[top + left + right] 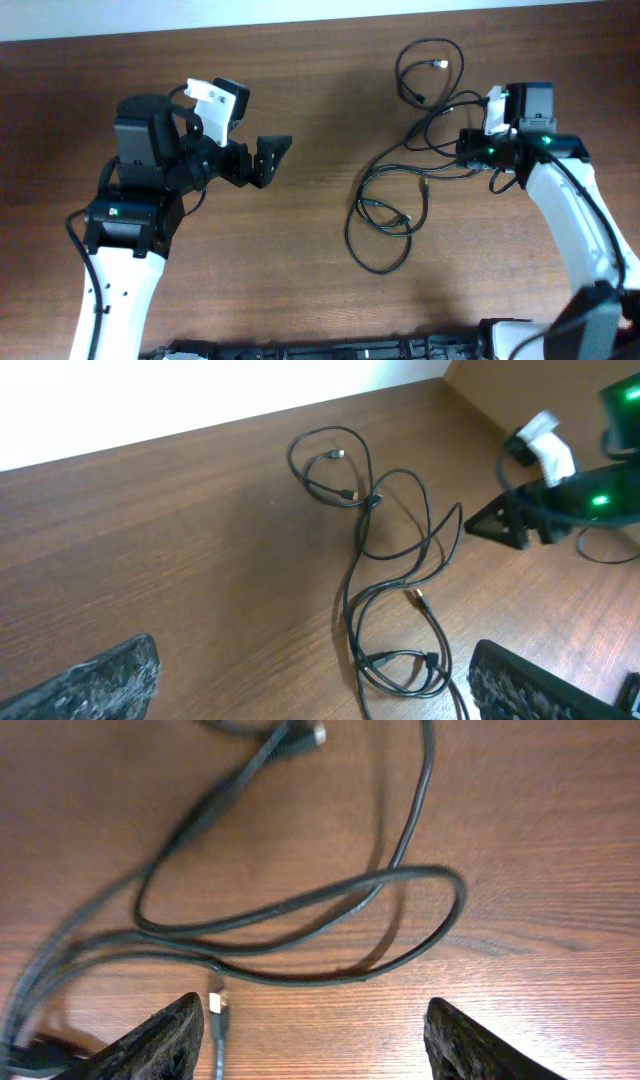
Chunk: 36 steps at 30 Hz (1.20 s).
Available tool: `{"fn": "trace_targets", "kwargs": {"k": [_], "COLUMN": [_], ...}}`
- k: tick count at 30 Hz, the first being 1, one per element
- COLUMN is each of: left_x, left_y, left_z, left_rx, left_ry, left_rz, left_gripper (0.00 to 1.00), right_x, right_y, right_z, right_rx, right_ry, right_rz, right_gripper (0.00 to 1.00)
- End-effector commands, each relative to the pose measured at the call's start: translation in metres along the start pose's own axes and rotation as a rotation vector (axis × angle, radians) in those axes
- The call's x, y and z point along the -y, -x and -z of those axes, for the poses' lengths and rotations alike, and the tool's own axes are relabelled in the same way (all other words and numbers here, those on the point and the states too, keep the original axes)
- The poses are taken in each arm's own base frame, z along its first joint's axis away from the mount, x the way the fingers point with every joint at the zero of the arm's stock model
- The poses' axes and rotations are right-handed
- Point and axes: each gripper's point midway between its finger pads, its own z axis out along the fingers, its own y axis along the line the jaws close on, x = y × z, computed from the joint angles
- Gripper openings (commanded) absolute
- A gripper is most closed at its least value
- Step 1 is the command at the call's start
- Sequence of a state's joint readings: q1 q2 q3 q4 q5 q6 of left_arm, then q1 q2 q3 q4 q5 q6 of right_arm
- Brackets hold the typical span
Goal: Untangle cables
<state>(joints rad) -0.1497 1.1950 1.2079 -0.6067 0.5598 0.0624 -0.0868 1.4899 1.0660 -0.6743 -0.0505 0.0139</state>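
The robot's right gripper will next grab the bend that sticks out from the tangle's outer edge, to untangle the cable. The robot will then pull the cable free.
The cables (385, 210) are thin black cords lying in tangled loops on the brown table, right of centre, with small plugs at the ends. My left gripper (272, 160) is open and empty, well to the left of them. In the left wrist view the cables (377, 500) lie ahead of the left gripper (310, 690), and their near loop sits by its right finger. My right gripper (463, 150) is at the tangle's right edge. In the right wrist view the right gripper (315, 1030) is open just above the table. Cable loops (300, 905) lie beyond its fingertips, and a metal-tipped plug (218, 1005) lies beside its left finger.
The pale table edge (300, 20) runs along the far side. My right arm's white link (575, 220) stretches down the right side. The right gripper with its green light also shows in the left wrist view (545, 510).
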Motion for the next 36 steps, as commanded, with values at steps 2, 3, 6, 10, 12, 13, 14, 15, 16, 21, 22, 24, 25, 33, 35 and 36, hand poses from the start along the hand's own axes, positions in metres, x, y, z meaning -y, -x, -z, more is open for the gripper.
{"fn": "trace_targets", "kwargs": {"k": [2, 3, 6, 10, 12, 13, 14, 15, 16, 21, 22, 24, 25, 33, 35, 36], "left_x": [-0.001, -0.001, -0.001, -0.001, -0.001, -0.001, -0.001, -0.001, -0.001, -0.001, -0.001, -0.001, -0.001, -0.001, -0.001, -0.001], "left_y": [0.002, 0.002, 0.002, 0.002, 0.002, 0.002, 0.002, 0.002, 0.002, 0.002, 0.002, 0.002, 0.002, 0.002, 0.002, 0.002], "left_z": [0.002, 0.002, 0.002, 0.002, 0.002, 0.002, 0.002, 0.002, 0.002, 0.002, 0.002, 0.002, 0.002, 0.002, 0.002, 0.002], "left_rx": [0.006, 0.006, 0.006, 0.006, 0.006, 0.006, 0.006, 0.006, 0.006, 0.006, 0.006, 0.006, 0.006, 0.006, 0.006, 0.006], "left_ry": [0.01, 0.01, 0.01, 0.01, 0.01, 0.01, 0.01, 0.01, 0.01, 0.01, 0.01, 0.01, 0.01, 0.01, 0.01, 0.01], "left_rz": [0.006, 0.006, 0.006, 0.006, 0.006, 0.006, 0.006, 0.006, 0.006, 0.006, 0.006, 0.006, 0.006, 0.006, 0.006, 0.006], "left_gripper": [0.99, 0.99, 0.99, 0.99, 0.99, 0.99, 0.99, 0.99, 0.99, 0.99, 0.99, 0.99, 0.99, 0.99, 0.99, 0.99], "right_x": [0.024, 0.029, 0.048, 0.071, 0.078, 0.078, 0.077, 0.075, 0.073, 0.061, 0.056, 0.051, 0.048, 0.028, 0.014, 0.005], "right_y": [-0.007, -0.009, -0.01, -0.005, -0.003, -0.002, 0.0, 0.001, 0.001, 0.003, 0.004, 0.003, 0.003, 0.005, 0.011, 0.016], "right_z": [-0.023, -0.027, -0.039, -0.051, -0.058, -0.062, -0.066, -0.07, -0.073, -0.093, -0.097, -0.102, -0.103, -0.097, -0.088, -0.081], "right_rx": [-0.07, -0.083, -0.095, -0.074, -0.061, -0.056, -0.049, -0.047, -0.048, -0.038, -0.035, -0.037, -0.039, -0.034, -0.009, 0.011], "right_ry": [-0.109, -0.125, -0.156, -0.18, -0.175, -0.158, -0.137, -0.121, -0.108, -0.025, 0.003, 0.041, 0.055, 0.172, 0.254, 0.308], "right_rz": [0.031, 0.026, -0.013, -0.065, -0.086, -0.094, -0.098, -0.099, -0.099, -0.1, -0.1, -0.102, -0.103, -0.106, -0.103, -0.1], "right_gripper": [0.69, 0.7, 0.7, 0.7, 0.7, 0.7, 0.7, 0.7, 0.7, 0.59, 0.4, 0.04, 0.04, 0.04, 0.04, 0.04]}}
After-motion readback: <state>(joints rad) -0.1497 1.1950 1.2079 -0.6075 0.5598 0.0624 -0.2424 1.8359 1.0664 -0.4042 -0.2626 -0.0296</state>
